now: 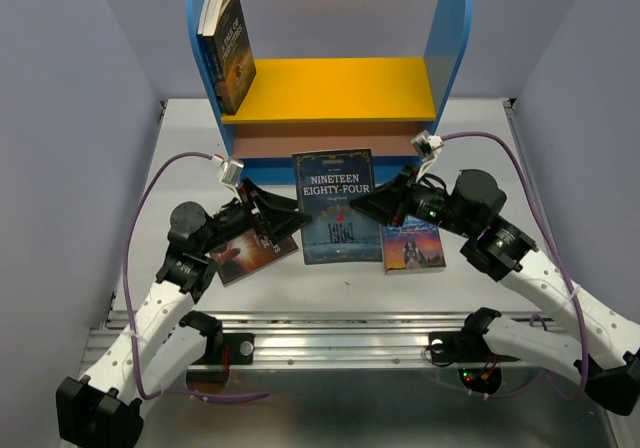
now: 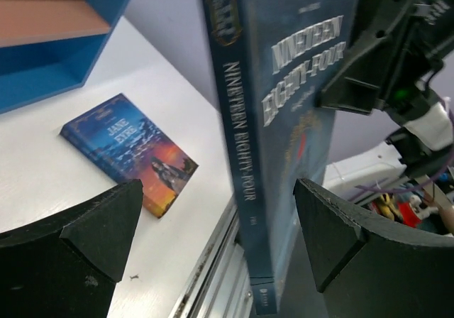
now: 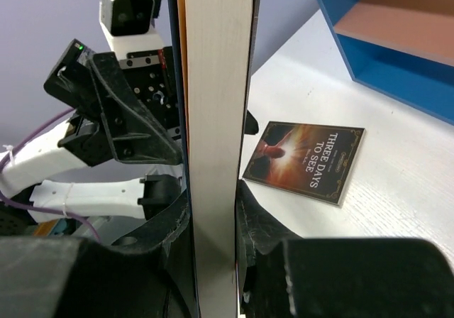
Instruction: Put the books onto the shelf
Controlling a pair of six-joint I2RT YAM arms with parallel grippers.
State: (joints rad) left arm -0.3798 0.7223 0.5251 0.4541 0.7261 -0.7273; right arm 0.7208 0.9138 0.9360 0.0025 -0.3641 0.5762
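I will grab the blue-grey book by its spine with my left gripper next, so its bottom edge stays free to stand on the yellow board.
The blue-grey book "Nineteen Eighty-Four" stands upright above the table in front of the shelf. My right gripper is shut on its page edge. On the spine side my left gripper is open, its fingers wide on either side of the book without touching it. "Three Days to See" lies flat on the table under the left arm. Below the right arm lies "Jane Eyre", also flat. A dark-covered book leans against the shelf's left panel on the yellow board.
The shelf's brownish-pink lower board sits just behind the held book. A metal rail runs along the table's near edge. Purple cables loop beside both arms. Lilac walls close in the left and right sides.
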